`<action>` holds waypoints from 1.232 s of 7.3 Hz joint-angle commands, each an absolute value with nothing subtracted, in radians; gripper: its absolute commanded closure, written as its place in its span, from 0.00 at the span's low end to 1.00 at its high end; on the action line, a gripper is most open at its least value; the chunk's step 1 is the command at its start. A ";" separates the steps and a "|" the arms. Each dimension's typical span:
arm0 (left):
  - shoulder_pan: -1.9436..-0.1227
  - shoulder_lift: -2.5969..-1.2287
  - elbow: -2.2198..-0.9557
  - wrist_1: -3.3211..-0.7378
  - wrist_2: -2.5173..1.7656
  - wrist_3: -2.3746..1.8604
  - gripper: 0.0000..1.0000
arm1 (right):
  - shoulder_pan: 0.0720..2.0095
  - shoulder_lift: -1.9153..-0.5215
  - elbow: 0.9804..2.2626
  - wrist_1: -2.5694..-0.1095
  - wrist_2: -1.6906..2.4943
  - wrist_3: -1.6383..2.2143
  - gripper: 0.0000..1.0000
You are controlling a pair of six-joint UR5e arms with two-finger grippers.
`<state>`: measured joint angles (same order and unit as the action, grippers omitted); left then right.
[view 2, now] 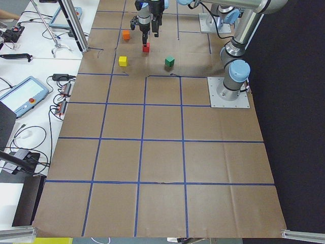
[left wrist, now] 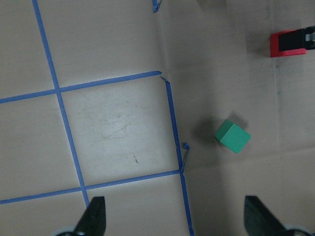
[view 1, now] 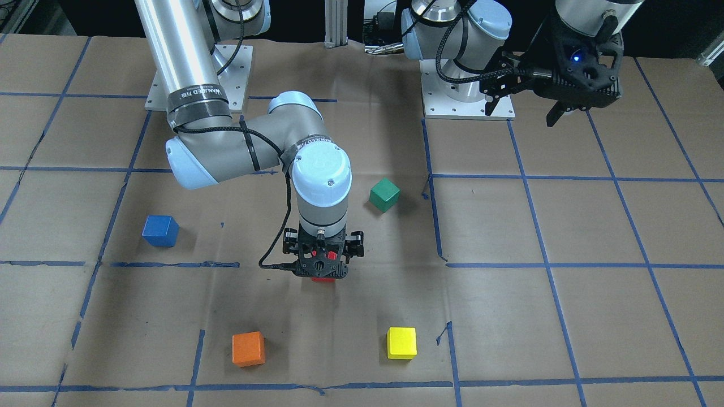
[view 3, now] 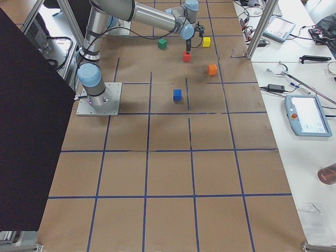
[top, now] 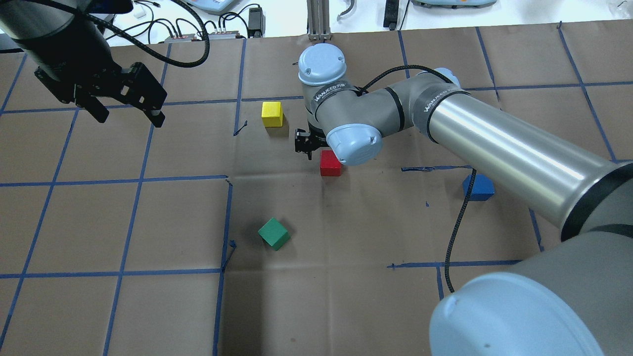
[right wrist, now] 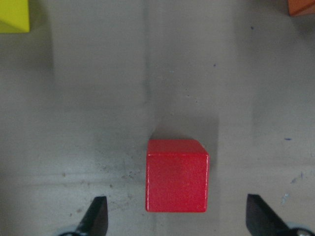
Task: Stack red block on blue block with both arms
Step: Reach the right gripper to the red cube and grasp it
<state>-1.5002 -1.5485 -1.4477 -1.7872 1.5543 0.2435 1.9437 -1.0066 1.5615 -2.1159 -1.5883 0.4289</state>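
Note:
The right gripper grabs the opposite sides of the red block (view 1: 323, 279) next, to stack it onto the blue block (view 1: 160, 230).
The red block (right wrist: 177, 174) lies on the brown paper near the table's middle (top: 330, 163). My right gripper (right wrist: 179, 221) points straight down over it and is open. Its fingertips (right wrist: 97, 216) stand wide on either side and do not touch the block. From the front the gripper (view 1: 322, 268) hides most of the red block (view 1: 323, 279). The blue block (top: 478, 188) sits apart, toward the right arm's side (view 1: 160, 230). My left gripper (top: 126, 111) hangs open and empty, high over the far left (view 1: 523, 113).
A green block (top: 273, 233) lies nearer the robot, a yellow block (top: 272, 113) beyond the red one, and an orange block (view 1: 248, 349) by the far edge. Blue tape lines (top: 227, 217) grid the paper. The right arm's forearm (top: 504, 148) passes above the blue block.

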 commanded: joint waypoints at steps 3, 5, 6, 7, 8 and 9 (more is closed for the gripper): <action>-1.559 -1.557 -1.453 -1.778 1.555 0.175 0.00 | 1.934 -0.963 1.560 -2.129 -1.583 0.434 0.13; -1.559 -1.559 -1.454 -1.778 1.554 0.173 0.00 | 1.925 -0.965 1.560 -2.123 -1.574 0.431 0.61; -1.559 -1.559 -1.454 -1.778 1.555 0.173 0.00 | 1.925 -0.968 1.559 -2.118 -1.574 0.433 0.81; -1.559 -1.559 -1.456 -1.779 1.555 0.173 0.00 | 1.924 -0.972 1.559 -2.117 -1.574 0.433 0.91; -1.559 -1.559 -1.457 -1.779 1.557 0.172 0.00 | 1.921 -0.979 1.546 -2.115 -1.572 0.433 0.91; -1.559 -1.559 -1.457 -1.778 1.555 0.170 0.00 | 1.921 -1.012 1.514 -2.091 -1.572 0.433 0.91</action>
<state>-1.5585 -1.5585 -1.4565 -1.7789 1.5560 0.1720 1.9217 -0.9843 1.5423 -2.1102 -1.5729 0.4325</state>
